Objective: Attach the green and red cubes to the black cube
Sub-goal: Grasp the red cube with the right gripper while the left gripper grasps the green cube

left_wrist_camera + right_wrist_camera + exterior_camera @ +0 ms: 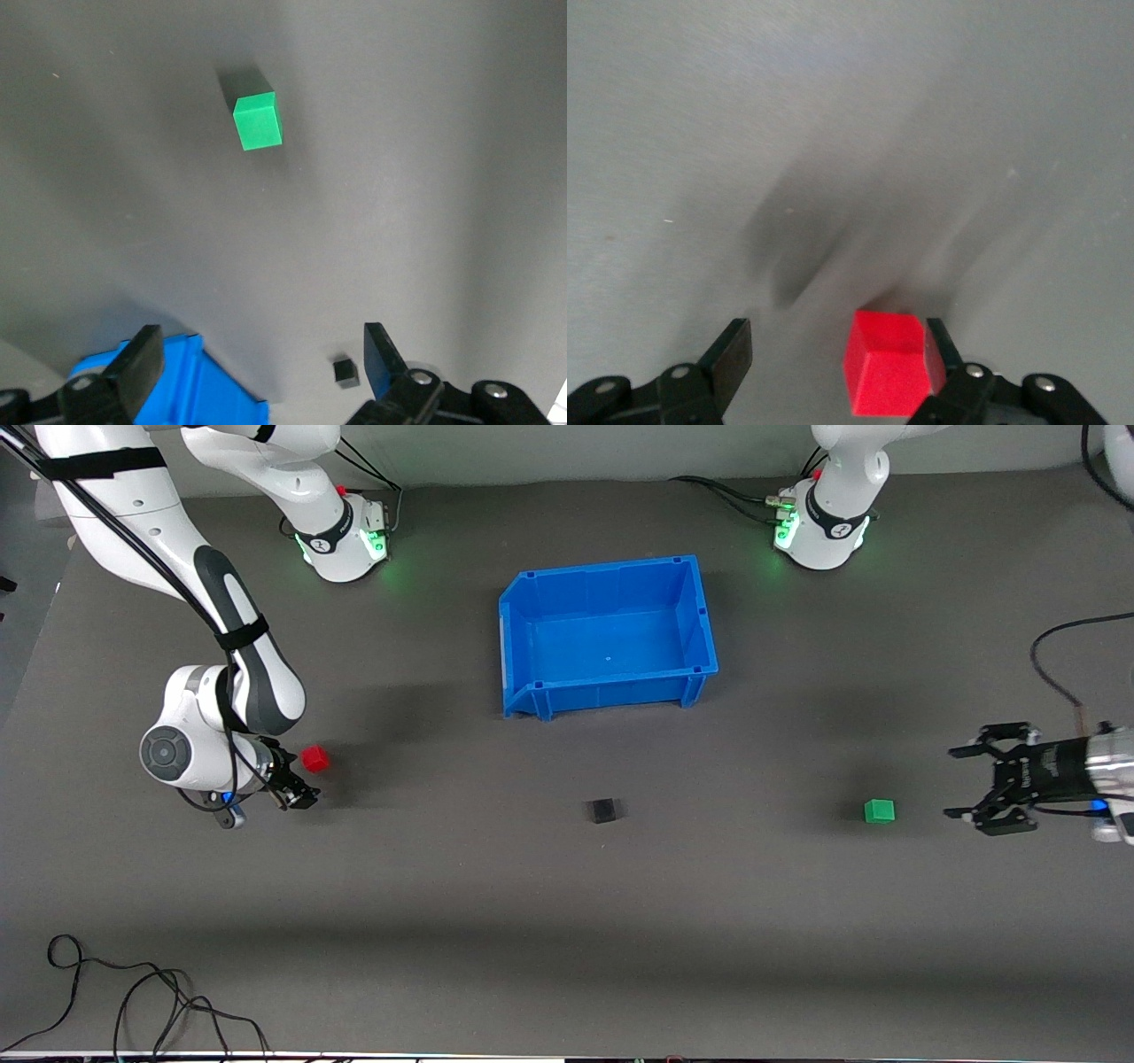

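Note:
The green cube should be held by its opposite sides in my left gripper next. One side of the green cube then stays free to meet the black cube.
The red cube lies on the grey mat toward the right arm's end. My right gripper is low beside it and open. In the right wrist view the red cube sits between the open fingers of my right gripper, close against one finger. The green cube lies toward the left arm's end. My left gripper is open and empty, a short way from it. In the left wrist view the green cube lies well ahead of my left gripper. The black cube lies mid-table and also shows in the left wrist view.
An empty blue bin stands mid-table, farther from the front camera than the black cube, and its corner shows in the left wrist view. Loose black cables lie at the table's near edge toward the right arm's end.

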